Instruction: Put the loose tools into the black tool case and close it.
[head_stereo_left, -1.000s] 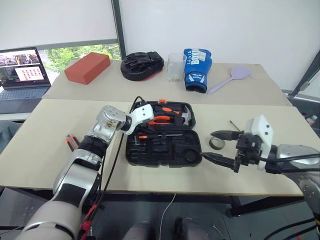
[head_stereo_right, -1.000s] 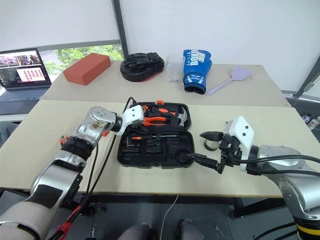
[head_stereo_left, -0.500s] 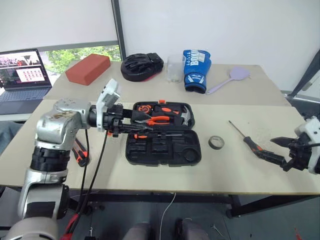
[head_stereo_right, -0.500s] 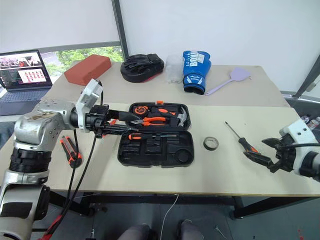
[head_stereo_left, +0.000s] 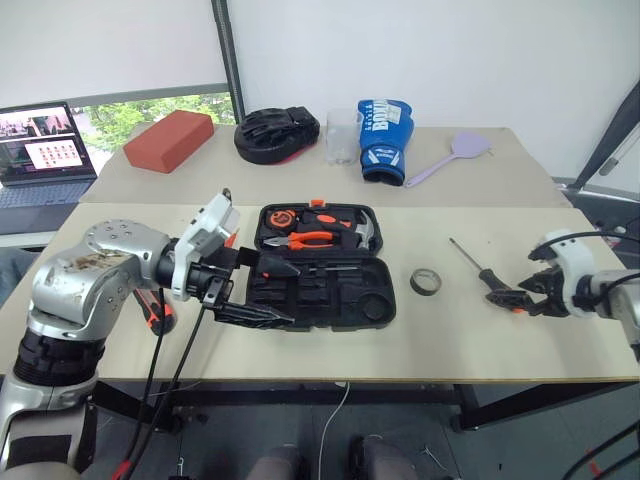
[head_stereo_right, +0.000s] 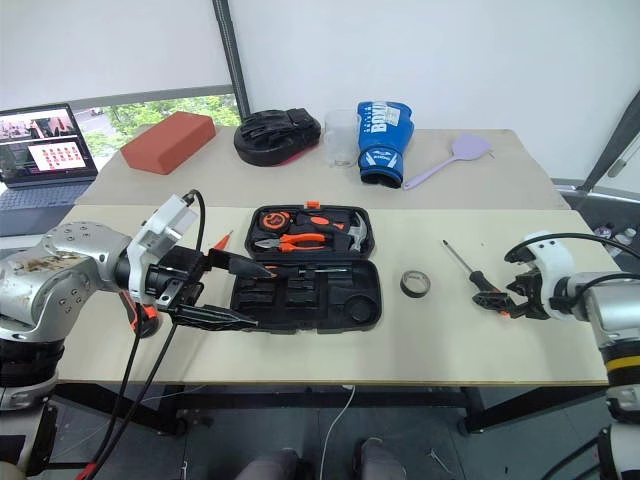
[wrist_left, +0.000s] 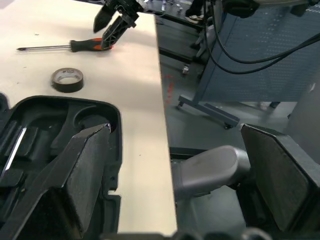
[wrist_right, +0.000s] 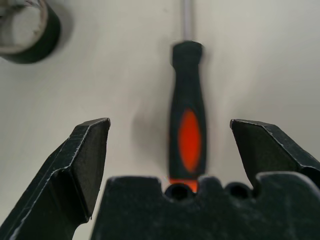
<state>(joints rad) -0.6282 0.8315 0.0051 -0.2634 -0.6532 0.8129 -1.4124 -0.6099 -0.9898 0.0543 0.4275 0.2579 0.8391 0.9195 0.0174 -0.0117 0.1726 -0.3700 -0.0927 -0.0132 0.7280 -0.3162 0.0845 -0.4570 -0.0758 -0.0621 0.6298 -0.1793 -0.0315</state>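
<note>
The screwdriver's black handle (wrist_right: 188, 95) is between the fingers of my right gripper, level with its orange patch (wrist_right: 190, 140). My right gripper should close on the screwdriver.
The black tool case (head_stereo_left: 384, 300) lies open at the table's middle, with orange pliers and a hammer in its far half. My left gripper (head_stereo_left: 287, 292) hovers open at the case's left end, holding nothing. A small dark tape roll (head_stereo_left: 426, 282) sits right of the case. Further right lies a black-and-orange screwdriver (head_stereo_left: 493, 285). My right gripper (wrist_right: 170, 125) stands open over it, one finger on each side of its handle (wrist_right: 187, 130). Another black-and-orange tool (head_stereo_left: 155, 312) lies partly hidden by my left arm. A slim orange tool tip (head_stereo_right: 222, 240) peeks out near the case's left corner.
Left of the far table stands a laptop; on the far table stand a red block (head_stereo_left: 168, 140), a black boxing mitt (head_stereo_left: 278, 132), a clear cup (head_stereo_left: 341, 135), a blue boxing glove (head_stereo_left: 383, 138) and a purple spatula (head_stereo_left: 450, 157). The table's right edge is close to my right gripper.
My left gripper has opened and drawn back from inside the case to its left end. My right arm has swung right, past the tape roll, and come down over the screwdriver.
</note>
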